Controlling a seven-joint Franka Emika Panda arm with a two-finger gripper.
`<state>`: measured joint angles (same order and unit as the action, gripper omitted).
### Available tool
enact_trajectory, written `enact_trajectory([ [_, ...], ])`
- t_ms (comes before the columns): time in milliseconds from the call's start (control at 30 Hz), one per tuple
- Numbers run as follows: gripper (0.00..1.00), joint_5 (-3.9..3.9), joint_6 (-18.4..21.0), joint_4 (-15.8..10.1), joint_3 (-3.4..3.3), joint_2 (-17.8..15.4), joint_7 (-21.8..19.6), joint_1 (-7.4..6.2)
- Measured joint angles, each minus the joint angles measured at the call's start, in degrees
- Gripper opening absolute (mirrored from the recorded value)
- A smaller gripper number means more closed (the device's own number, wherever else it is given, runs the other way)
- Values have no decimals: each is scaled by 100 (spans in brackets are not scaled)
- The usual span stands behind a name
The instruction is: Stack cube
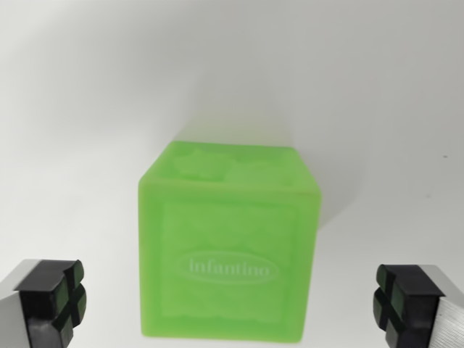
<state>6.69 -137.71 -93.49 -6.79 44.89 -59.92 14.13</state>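
Note:
Next, my gripper grabs the bright green cube by its embossed sides to stack it on another cube.
A translucent green cube (pixel 228 243) with "infantino" embossed on its near face stands on a white surface in the middle of the wrist view. My gripper (pixel 228 304) is open. Its left fingertip (pixel 52 301) and right fingertip (pixel 406 301) show at the bottom corners, one on each side of the cube. A clear gap separates each black pad from the cube. Nothing is held. No second cube is in view.
The white surface (pixel 232 65) fills the rest of the picture, with a soft shadow to the right of the cube. A tiny dark speck (pixel 444 154) lies at the far right.

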Motion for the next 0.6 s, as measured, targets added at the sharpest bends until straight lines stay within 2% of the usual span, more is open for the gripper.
enact_trajectory([
  [267, 100, 45, -256, 127, 31, 397, 0, 5],
  [500, 100, 57, -332, 190, 38, 531, 0, 10],
  [533, 0, 58, -337, 192, 39, 540, 0, 10],
  [600, 0, 58, -344, 194, 40, 546, 0, 10],
])
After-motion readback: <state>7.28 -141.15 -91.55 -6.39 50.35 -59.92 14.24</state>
